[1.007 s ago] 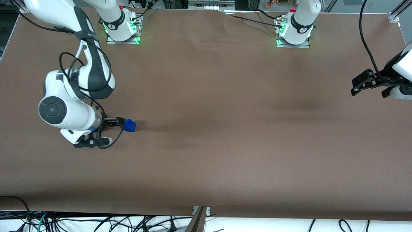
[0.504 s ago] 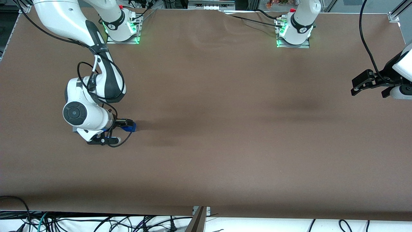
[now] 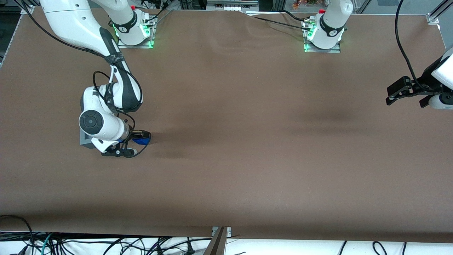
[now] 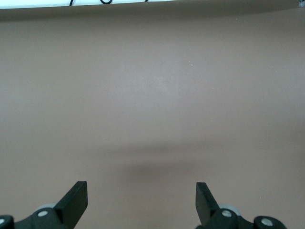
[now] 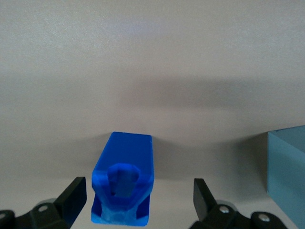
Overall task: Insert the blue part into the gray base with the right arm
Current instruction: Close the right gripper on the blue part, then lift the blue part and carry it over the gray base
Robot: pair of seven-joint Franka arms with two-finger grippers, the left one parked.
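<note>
I need to grab the blue part by its body with my right gripper next, so that I can put the blue part into the gray base.
The blue part lies on the brown table at the working arm's end. In the right wrist view the blue part sits between the two fingers, closer to one finger than to the other, and touches neither. My right gripper is low over it and open. The gray base shows only as a corner under the arm's wrist, beside the blue part and still nearer the table's end. One wall of the gray base also appears in the right wrist view.
The brown table cover stretches toward the parked arm's end. Both arm bases stand on the table edge farthest from the front camera. Cables hang below the near edge.
The right arm swung in and lowered, bringing the open gripper around the blue part. A corner of the gray base came into view beneath the wrist. The blue part stayed put.
</note>
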